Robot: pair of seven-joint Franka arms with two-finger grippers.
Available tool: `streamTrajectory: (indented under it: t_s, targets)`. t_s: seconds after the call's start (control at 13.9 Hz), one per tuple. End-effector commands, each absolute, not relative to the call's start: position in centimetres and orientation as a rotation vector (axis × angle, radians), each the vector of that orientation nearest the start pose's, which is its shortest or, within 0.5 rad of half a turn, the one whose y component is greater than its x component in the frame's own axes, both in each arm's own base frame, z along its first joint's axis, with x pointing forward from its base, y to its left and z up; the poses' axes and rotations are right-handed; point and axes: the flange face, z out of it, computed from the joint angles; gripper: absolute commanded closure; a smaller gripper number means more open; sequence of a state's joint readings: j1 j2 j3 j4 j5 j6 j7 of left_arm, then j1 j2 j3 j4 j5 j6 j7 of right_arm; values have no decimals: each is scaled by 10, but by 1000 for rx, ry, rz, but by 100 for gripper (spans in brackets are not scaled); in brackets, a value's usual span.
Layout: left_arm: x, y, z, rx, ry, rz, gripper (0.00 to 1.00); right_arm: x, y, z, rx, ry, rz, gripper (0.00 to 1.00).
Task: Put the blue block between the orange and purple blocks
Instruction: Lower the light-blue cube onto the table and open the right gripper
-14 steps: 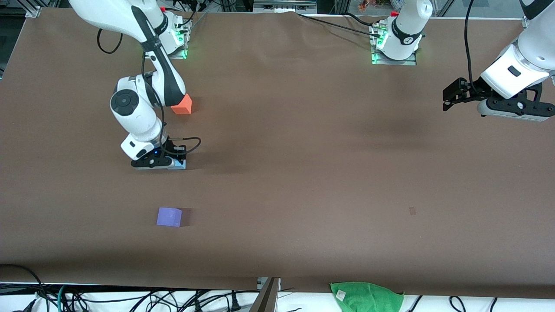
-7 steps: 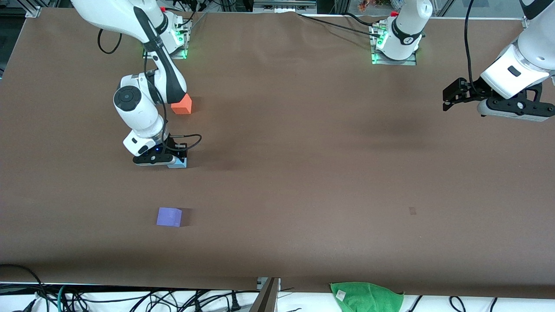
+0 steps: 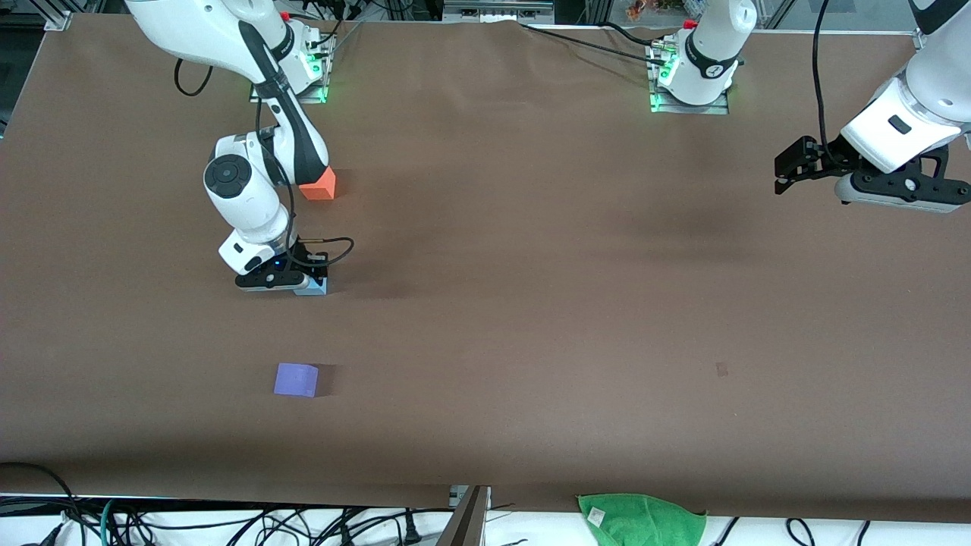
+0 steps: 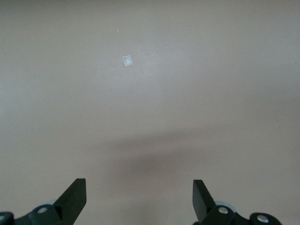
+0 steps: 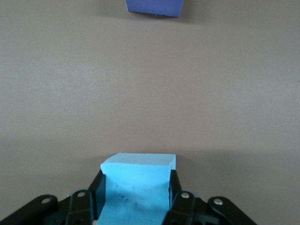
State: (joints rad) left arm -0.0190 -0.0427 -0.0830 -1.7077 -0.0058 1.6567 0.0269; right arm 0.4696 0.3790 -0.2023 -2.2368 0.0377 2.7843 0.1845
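Observation:
The blue block's lower edge point(image 3: 312, 293) rests on the tabletop between the orange and purple blocks and the block would stay, so my right gripper must open.
My right gripper point(image 3: 302, 285) is shut on the light blue block point(image 3: 314, 287) and holds it low at the table, between the orange block point(image 3: 319, 184) and the violet-purple block point(image 3: 296, 379). The orange block lies farther from the front camera, partly hidden by the right arm. In the right wrist view the blue block point(image 5: 138, 183) sits pinched between the fingers point(image 5: 174, 187) of the gripper point(image 5: 136, 188), and the purple block point(image 5: 154, 6) shows at the frame's edge. My left gripper point(image 3: 899, 199) waits open and empty in the air over the left arm's end of the table; it also shows in the left wrist view point(image 4: 139, 197).
A green cloth point(image 3: 641, 519) lies at the table's edge nearest the front camera. A small pale mark point(image 3: 721, 369) is on the brown table cover; the left wrist view shows a similar mark point(image 4: 127, 61). Cables run along the edge nearest the front camera.
The right arm's wrist and elbow have shifted slightly toward the left arm's end. The gripper stays low with the blue block. The left arm has not moved.

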Motion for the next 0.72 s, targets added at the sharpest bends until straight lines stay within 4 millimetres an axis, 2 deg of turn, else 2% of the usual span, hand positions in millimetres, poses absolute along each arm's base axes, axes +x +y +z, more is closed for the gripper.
streamTrajectory:
  t_s: [0.0, 0.22, 0.36, 0.65]
  targets:
    - [546, -57, 595, -3118, 226, 23, 0, 541, 141, 218, -3134, -86, -304, 51]
    - [546, -57, 596, -3118, 226, 21, 0, 542, 139, 218, -3134, -86, -306, 25]
    - [547, -57, 596, -3119, 224, 21, 0, 542, 139, 219, -3134, -93, -306, 18]
    - [546, -57, 596, -3118, 226, 21, 0, 543, 140, 225, -3131, -96, -307, 17]
